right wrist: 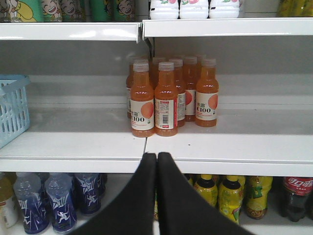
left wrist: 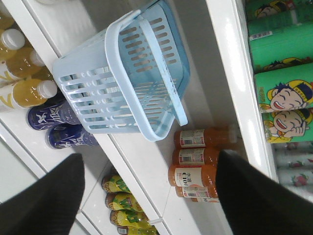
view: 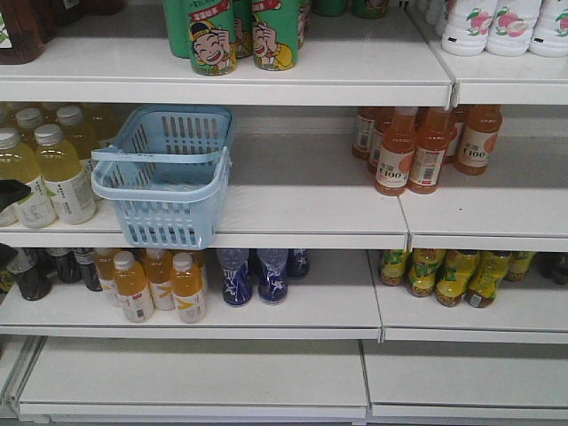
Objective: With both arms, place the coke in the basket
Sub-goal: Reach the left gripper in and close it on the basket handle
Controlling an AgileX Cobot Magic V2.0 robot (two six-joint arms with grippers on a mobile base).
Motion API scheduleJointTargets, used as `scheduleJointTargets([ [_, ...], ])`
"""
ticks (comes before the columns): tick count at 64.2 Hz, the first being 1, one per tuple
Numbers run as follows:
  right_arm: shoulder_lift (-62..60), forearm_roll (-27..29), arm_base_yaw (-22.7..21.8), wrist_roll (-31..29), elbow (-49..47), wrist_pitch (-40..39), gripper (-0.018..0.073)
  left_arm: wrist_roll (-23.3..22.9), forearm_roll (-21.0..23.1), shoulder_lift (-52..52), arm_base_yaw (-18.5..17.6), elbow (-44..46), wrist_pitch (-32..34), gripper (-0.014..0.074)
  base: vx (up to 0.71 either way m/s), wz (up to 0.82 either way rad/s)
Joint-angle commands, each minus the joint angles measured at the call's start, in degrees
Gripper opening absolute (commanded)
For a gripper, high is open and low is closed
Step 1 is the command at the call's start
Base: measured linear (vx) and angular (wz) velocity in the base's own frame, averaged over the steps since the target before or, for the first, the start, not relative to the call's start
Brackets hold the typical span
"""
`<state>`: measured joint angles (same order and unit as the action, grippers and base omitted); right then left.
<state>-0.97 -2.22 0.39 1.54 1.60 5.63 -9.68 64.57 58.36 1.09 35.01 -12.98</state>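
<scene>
I next need to grab the light blue basket by its folded handle (view: 158, 158) with my left gripper, so that the basket's inside stays free for the coke.
The light blue basket (view: 156, 193) stands on the middle shelf at the left, overhanging the shelf's front edge, its handle folded across the rim. A coke shows in the right wrist view. In the left wrist view the basket (left wrist: 113, 100) lies ahead of my left gripper (left wrist: 150, 155), which is open with nothing between its fingers (left wrist: 46, 196). A black bit of that arm (view: 11, 193) pokes in at the left edge of the front view. My right gripper (right wrist: 157, 154) is shut and empty, level with the middle shelf's front edge, below the orange bottles (right wrist: 166, 100). The basket's corner (right wrist: 10, 110) shows at its left.
Orange juice bottles (view: 426, 146) stand on the middle shelf to the right, pale yellow bottles (view: 49, 164) left of the basket. Green cans (view: 235, 31) sit on the top shelf. Blue bottles (view: 257, 275), yellow-green bottles (view: 453, 275) and a dark cola bottle (right wrist: 296, 196) fill the lower shelf.
</scene>
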Motion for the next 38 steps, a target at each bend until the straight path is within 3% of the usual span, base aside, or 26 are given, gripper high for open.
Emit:
scheduleJointTargets([
  [1, -0.3, -0.2, -0.3, -0.3, 0.4, -4.4, -0.001, 3.4, 6.1, 3.9, 0.0, 4.9, 0.0, 0.0538, 0.0, 0.0],
  [12, -0.3, -0.2, -0.3, -0.3, 0.4, -4.4, -0.001, 11.1, 12.5, 12.6, 0.0, 11.2, -3.1, 0.0538, 0.0, 0.0],
  [38, -0.3, -0.2, -0.3, -0.3, 0.4, -4.4, -0.001, 30.5, 37.7, 32.1, -1.0, 24.6, -13.5, 0.0538, 0.0, 0.0],
])
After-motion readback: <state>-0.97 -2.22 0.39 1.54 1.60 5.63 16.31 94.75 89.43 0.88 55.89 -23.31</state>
